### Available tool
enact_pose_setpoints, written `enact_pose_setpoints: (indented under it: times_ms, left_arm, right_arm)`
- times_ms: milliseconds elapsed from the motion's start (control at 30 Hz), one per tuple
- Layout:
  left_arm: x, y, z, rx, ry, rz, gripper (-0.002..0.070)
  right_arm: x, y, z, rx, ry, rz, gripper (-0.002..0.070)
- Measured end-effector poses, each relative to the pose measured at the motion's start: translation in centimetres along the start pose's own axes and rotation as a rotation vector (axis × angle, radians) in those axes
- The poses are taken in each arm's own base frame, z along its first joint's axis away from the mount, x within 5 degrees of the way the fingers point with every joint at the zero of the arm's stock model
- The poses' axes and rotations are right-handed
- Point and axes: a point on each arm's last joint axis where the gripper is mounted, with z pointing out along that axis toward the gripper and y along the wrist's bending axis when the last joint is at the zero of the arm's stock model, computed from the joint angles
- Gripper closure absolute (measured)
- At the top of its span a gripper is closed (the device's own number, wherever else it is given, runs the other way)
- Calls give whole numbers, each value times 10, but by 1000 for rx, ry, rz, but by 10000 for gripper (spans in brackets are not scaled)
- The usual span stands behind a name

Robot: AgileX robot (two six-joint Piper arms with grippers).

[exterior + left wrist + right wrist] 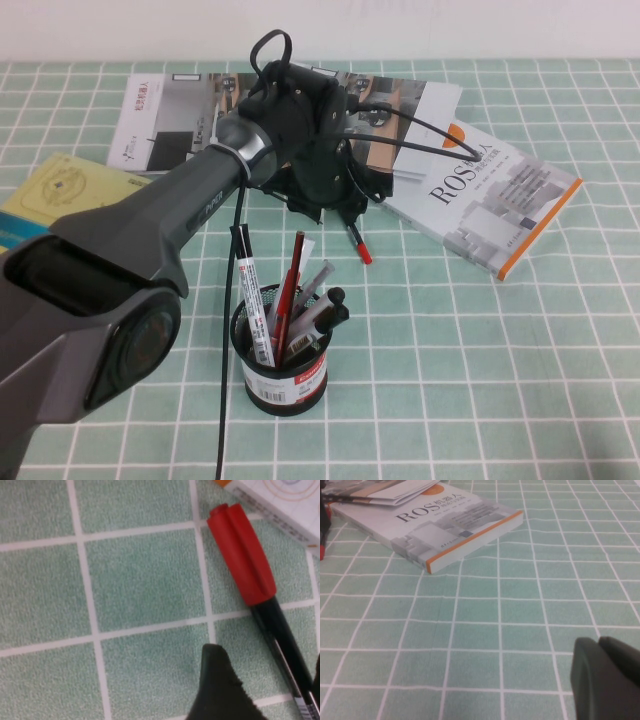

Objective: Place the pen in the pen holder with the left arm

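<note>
I next need to grab the pen point(355, 238), which is long and lies flat on the cloth, by its black body near the middle with my left gripper.
The pen point(358, 245), black barrel with a red cap, lies flat on the green checked cloth just in front of the books. In the left wrist view its red cap point(242, 555) points away and its barrel runs back between the two fingers. My left gripper point(345, 215) is lowered over the pen, open, with one finger point(220, 690) apart from the barrel and the other at the view's edge. The pen holder point(283, 352), a black mesh cup with a white and red label, stands nearer me and holds several pens. My right gripper point(607, 677) is shut, held well above bare cloth.
A white ROS book with an orange edge point(490, 200) lies right of the pen; it also shows in the right wrist view point(450, 525). A magazine point(170, 115) lies at the back left and a yellow book point(70, 185) at the left. A black cable point(235, 330) hangs beside the holder.
</note>
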Motion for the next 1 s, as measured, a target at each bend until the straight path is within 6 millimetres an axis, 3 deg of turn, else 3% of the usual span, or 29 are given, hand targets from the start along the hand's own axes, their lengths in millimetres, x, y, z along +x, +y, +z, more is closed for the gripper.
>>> enact_pose_setpoints:
  times_ms: [633, 733, 933, 1000]
  left_arm:
    - [6, -3, 7, -22, 28, 45, 333]
    - [6, -2, 7, -35, 31, 53, 384]
    - [8, 0, 6, -58, 55, 71, 601]
    - [8, 0, 6, -58, 57, 91, 620]
  right_arm:
    - [0, 0, 0, 0, 0, 0, 696]
    - [0, 0, 0, 0, 0, 0, 696]
    - [0, 0, 0, 0, 0, 0, 696]
    - [0, 0, 0, 0, 0, 0, 696]
